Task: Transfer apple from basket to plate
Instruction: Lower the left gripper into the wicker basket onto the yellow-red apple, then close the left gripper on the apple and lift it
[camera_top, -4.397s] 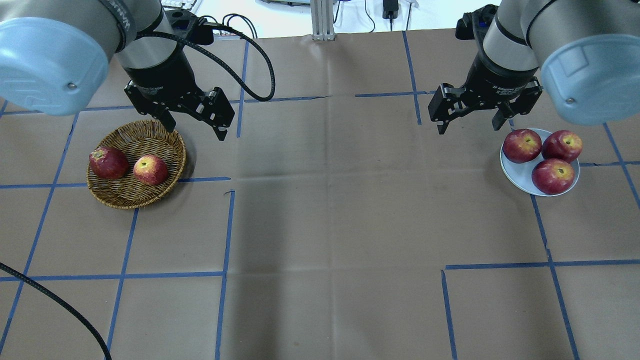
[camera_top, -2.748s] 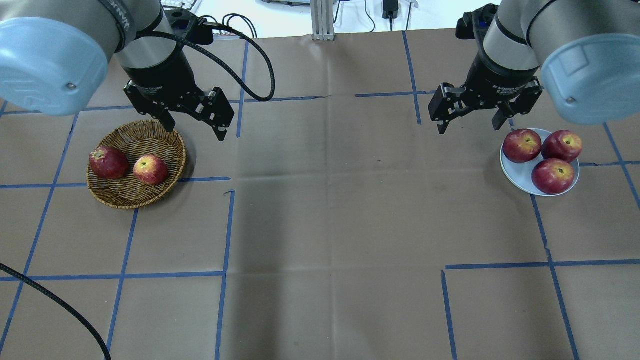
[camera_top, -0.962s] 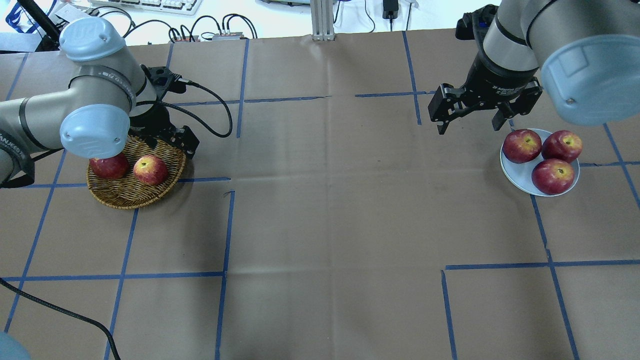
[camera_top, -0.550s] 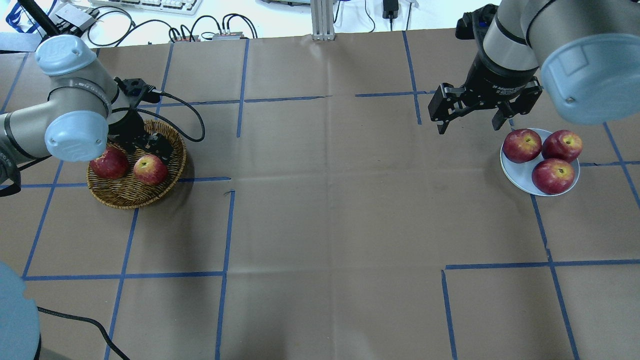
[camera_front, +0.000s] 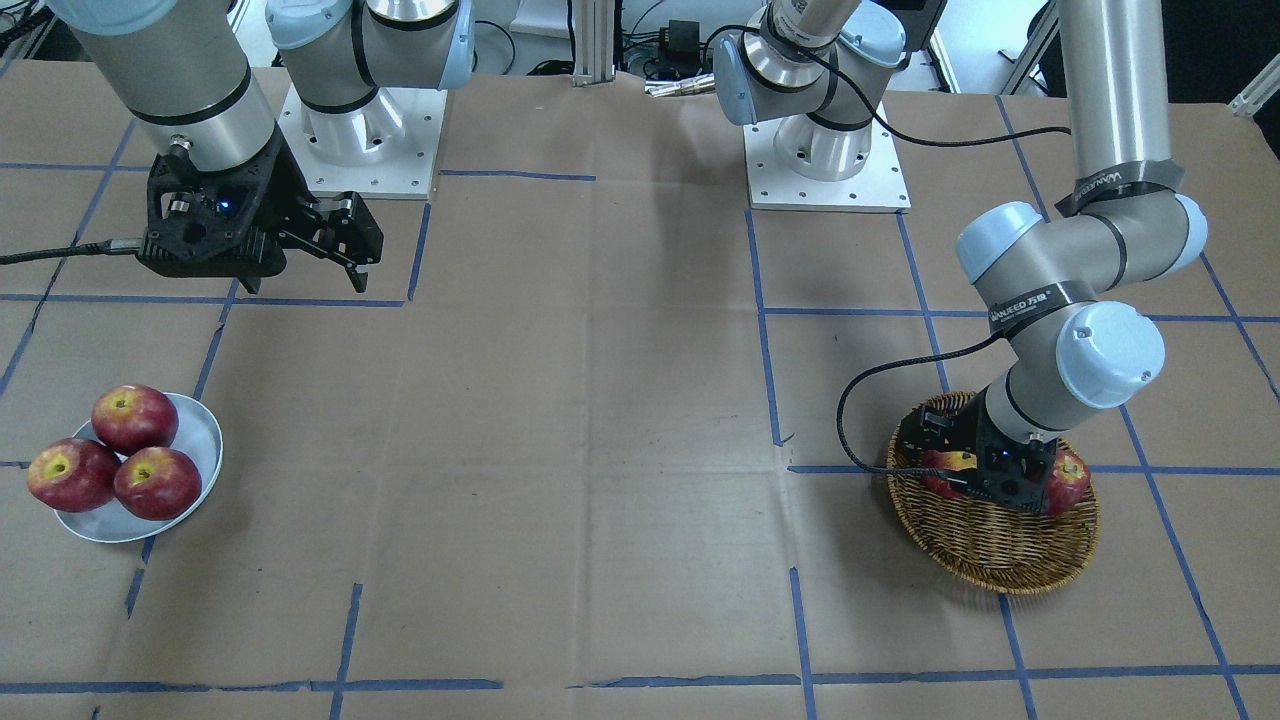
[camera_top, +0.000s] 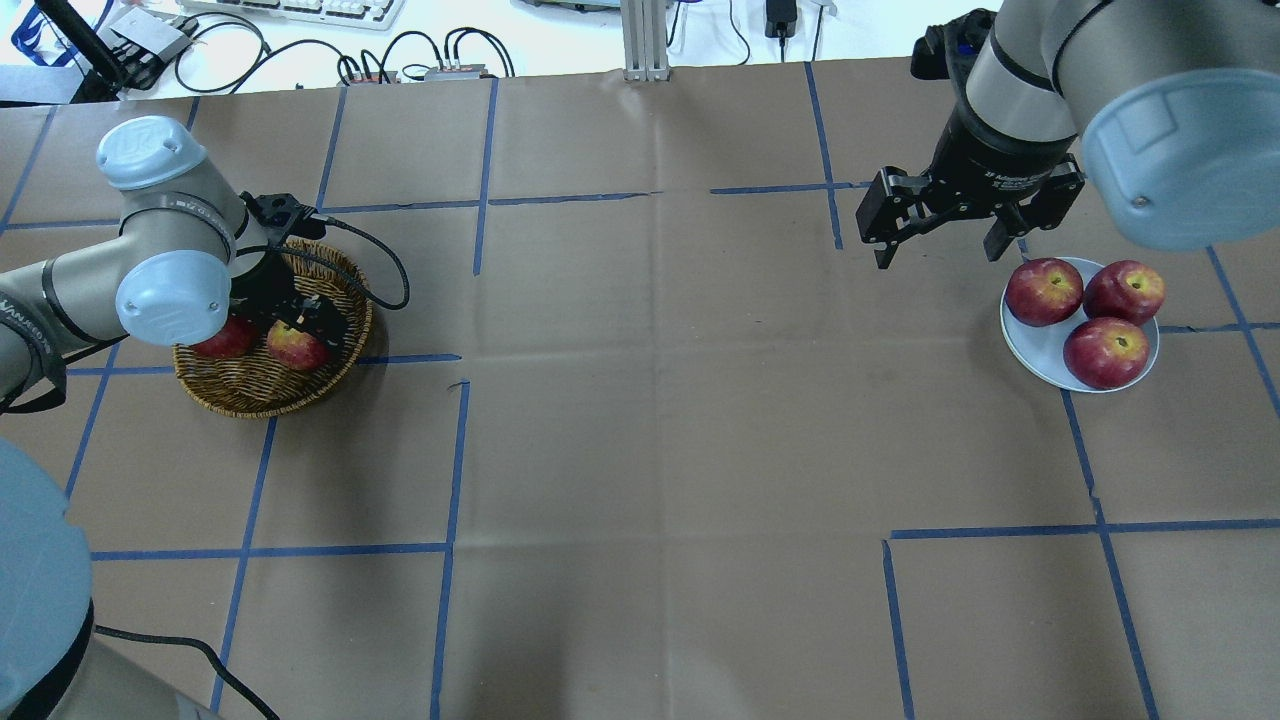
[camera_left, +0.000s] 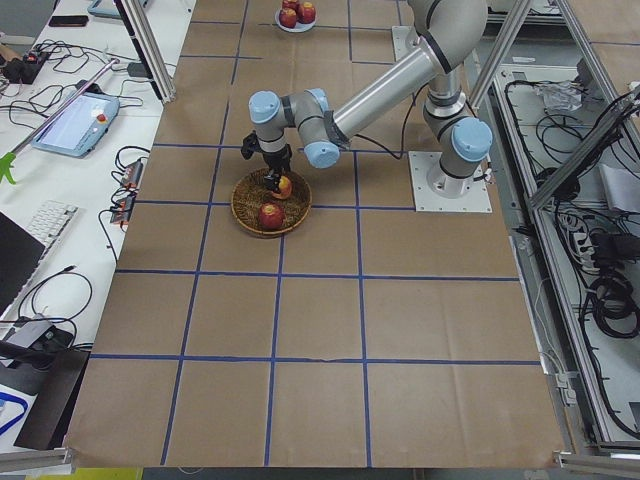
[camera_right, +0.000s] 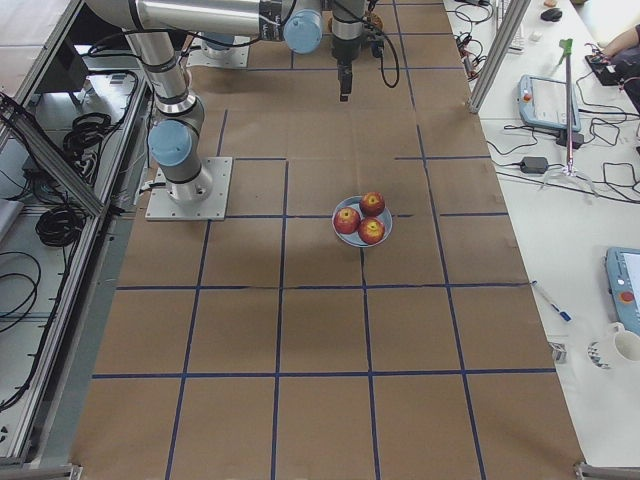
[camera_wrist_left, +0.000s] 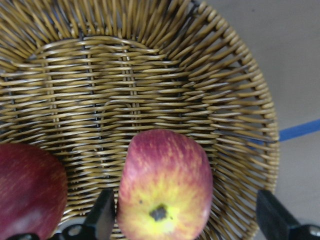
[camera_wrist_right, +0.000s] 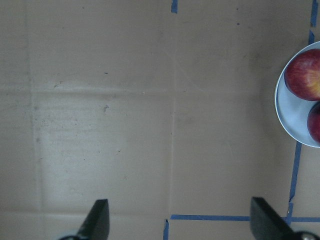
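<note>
Next, my left gripper grips the streaky apple by its rounded sides. Then it will transfer the apple from the basket to the bare table between the basket and the plate (camera_front: 198, 446).
The streaky apple (camera_wrist_left: 165, 185) with a yellow blush lies in the wicker basket (camera_top: 260, 388), right of a dark red apple (camera_top: 222, 340). My left gripper (camera_wrist_left: 184, 196) is down in the basket and open. Its fingers (camera_wrist_left: 103, 217) stand on either side of the streaky apple, the left one close to it and the right one apart from it. The overhead view shows this gripper (camera_top: 300, 322) just over the apple (camera_top: 296, 348). The white plate (camera_top: 1040, 352) at the right holds three red apples. My right gripper (camera_top: 940, 258) is open and empty, hovering left of and behind the plate.
The table is covered in brown paper with blue tape lines. The left wrist's black cable (camera_top: 385, 262) loops over the basket's far right rim. The two arm bases (camera_front: 825, 150) stand at the robot's edge of the table.
My left arm has swung down and lowered its open gripper into the basket, around the streaky apple. The right arm and all the apples have not moved.
</note>
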